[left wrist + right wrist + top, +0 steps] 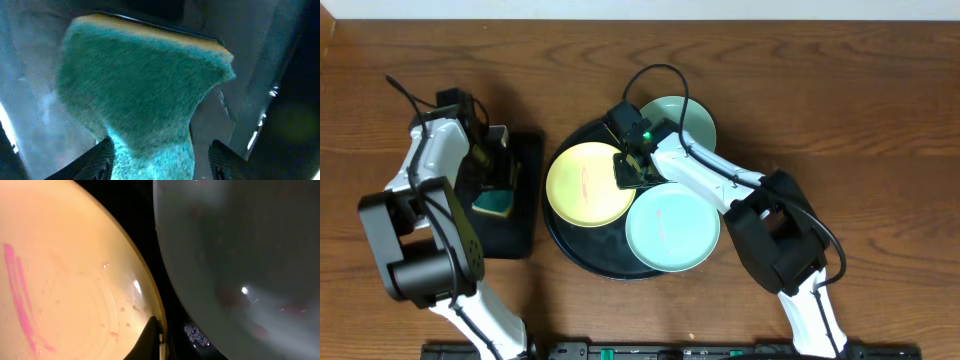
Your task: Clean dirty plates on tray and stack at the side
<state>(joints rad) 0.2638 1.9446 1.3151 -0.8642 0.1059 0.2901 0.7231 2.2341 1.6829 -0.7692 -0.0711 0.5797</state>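
My left gripper grabs the green sponge (145, 90) across its narrower near end (152, 156) next, leaving the broad end free to clean plates.
The round black tray (563, 243) holds the pale yellow plate (582, 185) at its left, with a pink smear. A mint-blue plate (672, 230) lies at its front right, and a second mint-blue plate (690, 118) lies at the back, over the rim. My right gripper (632, 170) is shut on the yellow plate's right rim. In the right wrist view one finger of the gripper (160, 341) lies on the yellow plate (75, 270), beside a mint-blue plate (240, 255). My left gripper (496, 172) is open around a green sponge (145, 90). Its left finger touches the sponge and its right finger stands apart.
The sponge (492, 204) rests on a smaller rectangular black tray (526, 205) left of the round tray. Water drops sit on the yellow plate near the rim. Bare wooden table (880, 120) lies to the right and at the back.
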